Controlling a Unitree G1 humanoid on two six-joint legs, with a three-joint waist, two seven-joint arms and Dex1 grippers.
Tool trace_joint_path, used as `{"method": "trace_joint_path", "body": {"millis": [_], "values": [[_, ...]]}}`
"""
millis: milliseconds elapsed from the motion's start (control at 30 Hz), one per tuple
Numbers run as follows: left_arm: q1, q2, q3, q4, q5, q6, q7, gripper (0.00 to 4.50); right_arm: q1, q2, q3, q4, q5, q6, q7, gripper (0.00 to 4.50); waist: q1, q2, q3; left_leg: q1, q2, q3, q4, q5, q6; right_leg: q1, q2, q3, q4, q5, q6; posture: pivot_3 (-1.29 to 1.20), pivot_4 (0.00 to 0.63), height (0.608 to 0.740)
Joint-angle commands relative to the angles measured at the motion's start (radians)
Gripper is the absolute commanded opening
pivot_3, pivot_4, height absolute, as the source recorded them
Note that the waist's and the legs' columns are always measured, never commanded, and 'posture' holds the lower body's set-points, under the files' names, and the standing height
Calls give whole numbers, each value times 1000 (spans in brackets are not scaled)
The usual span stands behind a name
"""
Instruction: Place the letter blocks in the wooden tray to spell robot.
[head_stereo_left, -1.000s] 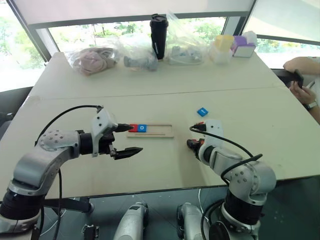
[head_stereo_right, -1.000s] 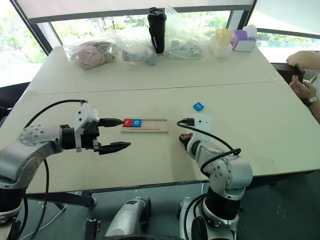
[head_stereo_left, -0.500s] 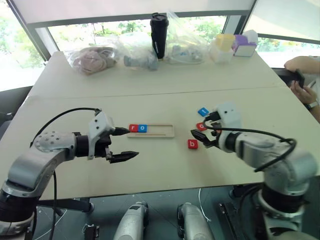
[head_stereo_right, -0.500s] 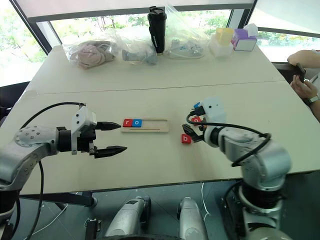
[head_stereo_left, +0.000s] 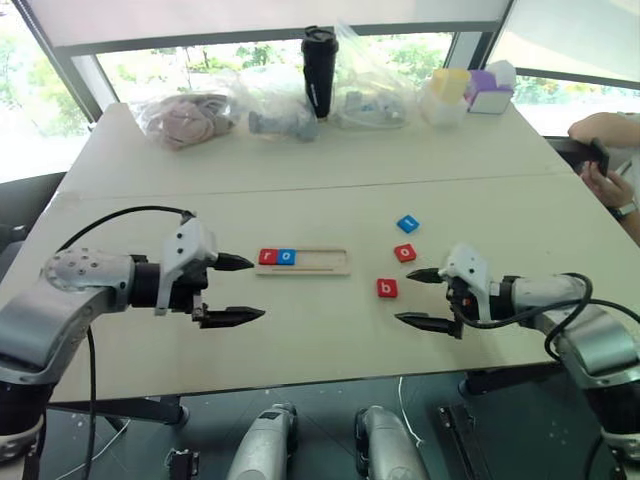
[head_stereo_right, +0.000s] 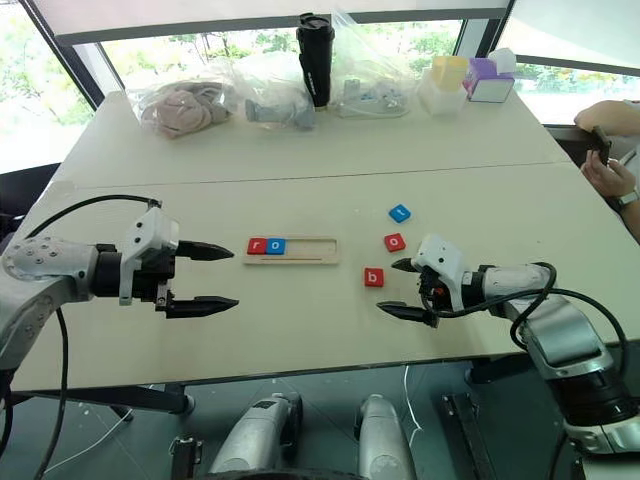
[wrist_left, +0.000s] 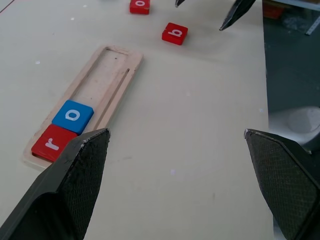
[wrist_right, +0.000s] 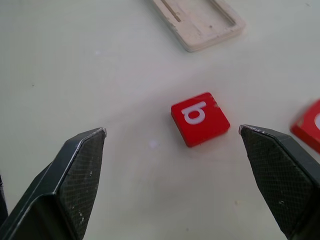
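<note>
My right gripper is still short of the red "b" block (head_stereo_left: 387, 288) (wrist_right: 200, 119) and would miss it if it closed now. It should move about 4 cm across toward the block and about 2 cm down before it closes.
The wooden tray (head_stereo_left: 318, 262) lies mid-table with a red "r" block (head_stereo_left: 267, 257) and a blue "o" block (head_stereo_left: 286, 257) at its left end. To its right, loose on the table, are a red "b" block (head_stereo_left: 386, 288), a red "o" block (head_stereo_left: 404, 252) and a blue "t" block (head_stereo_left: 406, 223). My left gripper (head_stereo_left: 255, 288) hovers open just left of the tray, holding nothing. My right gripper (head_stereo_left: 405, 298) is open and empty, just right of the "b" block (wrist_right: 200, 118), which lies ahead of its fingertips.
Along the far edge stand a black tumbler (head_stereo_left: 318, 58), several plastic bags (head_stereo_left: 190, 118), and yellow and purple boxes (head_stereo_left: 465, 92). A person's arm and hand (head_stereo_left: 603, 165) reach in at the right edge. The near table edge is just behind both grippers.
My right gripper opened and swung right and toward the near edge, uncovering the red "b" and "o" blocks on the table. The left gripper drew back a little to the left.
</note>
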Motion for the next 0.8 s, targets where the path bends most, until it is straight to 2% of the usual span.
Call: {"method": "trace_joint_path", "body": {"millis": [33, 467, 600, 700, 800], "values": [[0, 23, 28, -19, 1, -12, -1, 4500, -33, 11, 25, 51, -45, -103, 31, 4419, 3, 0, 0, 0, 0, 0, 0, 0, 0, 0, 0, 0, 0, 1, -2, 0, 150, 740], [66, 22, 60, -108, -37, 43, 83, 4500, -202, 99, 92, 390, -121, -258, 144, 4419, -2, 0, 0, 0, 0, 0, 0, 0, 0, 0, 1, 0, 2, 1, -2, 0, 150, 740], [80, 23, 67, -116, -35, 48, 102, 4500, -226, 123, 102, 437, -139, -285, 159, 4419, -2, 0, 0, 1, 0, 0, 0, 0, 0, 0, 1, 0, 2, 2, -1, 0, 150, 740], [103, 37, 89, -116, -32, 45, 102, 4500, -228, 131, 101, 448, -139, -293, 172, 3596, -2, 0, 0, 1, 0, 0, 0, 0, 0, 0, 1, 0, 3, 2, -1, 0, 150, 740], [111, 46, 103, -112, -33, 43, 101, 4500, -227, 132, 100, 447, -138, -296, 184, 2084, -2, 0, 0, 1, 0, 0, 0, 1, 0, 0, 2, 0, 4, 2, -1, 0, 150, 740]]}}
